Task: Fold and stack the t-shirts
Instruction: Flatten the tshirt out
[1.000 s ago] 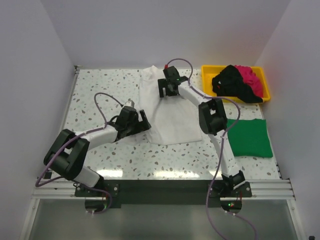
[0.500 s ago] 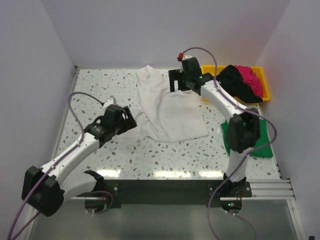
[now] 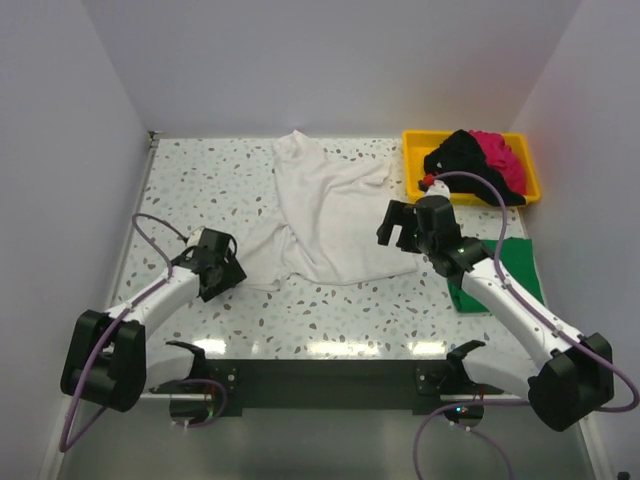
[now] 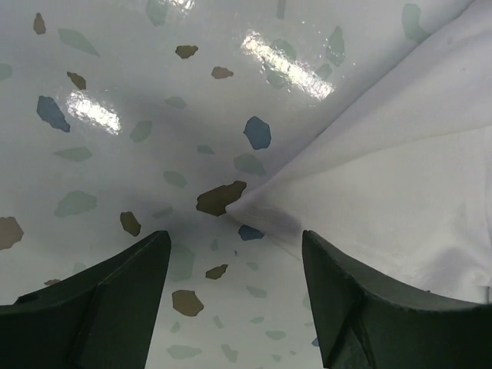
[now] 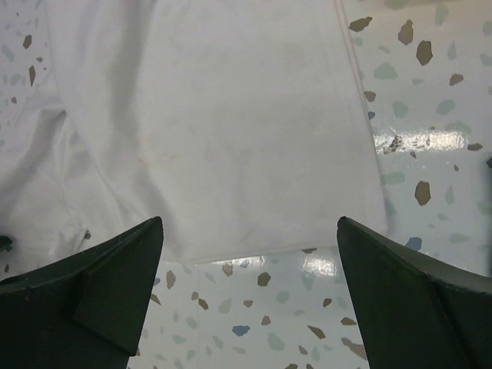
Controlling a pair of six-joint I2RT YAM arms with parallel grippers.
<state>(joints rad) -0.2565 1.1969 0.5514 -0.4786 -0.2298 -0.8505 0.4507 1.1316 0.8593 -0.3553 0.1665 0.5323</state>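
The white t-shirt has to be spread flat and folded, so my right gripper should next pinch the white t-shirt's hem corner (image 3: 413,269) (image 5: 380,229) on the green t-shirt's side.
The white t-shirt (image 3: 330,215) lies partly folded and rumpled in the middle of the table. In the left wrist view its sleeve corner (image 4: 369,177) lies just ahead of the fingers. In the right wrist view its hem (image 5: 231,146) lies ahead of the fingers. My left gripper (image 3: 228,270) is open and empty, left of the shirt's lower corner. My right gripper (image 3: 398,227) is open and empty above the shirt's right edge. A folded green t-shirt (image 3: 520,270) lies at the right. Black (image 3: 460,165) and magenta-pink (image 3: 503,158) t-shirts are bunched in the tray.
The yellow tray (image 3: 420,150) stands at the back right. The white walls close in the table on three sides. The terrazzo tabletop (image 3: 200,190) shows bare at the left and along the front.
Both arms have pulled back toward the near edge. The right gripper moved from the shirt's far end to its right side. The left gripper drew away to the left. The shirt now lies more spread.
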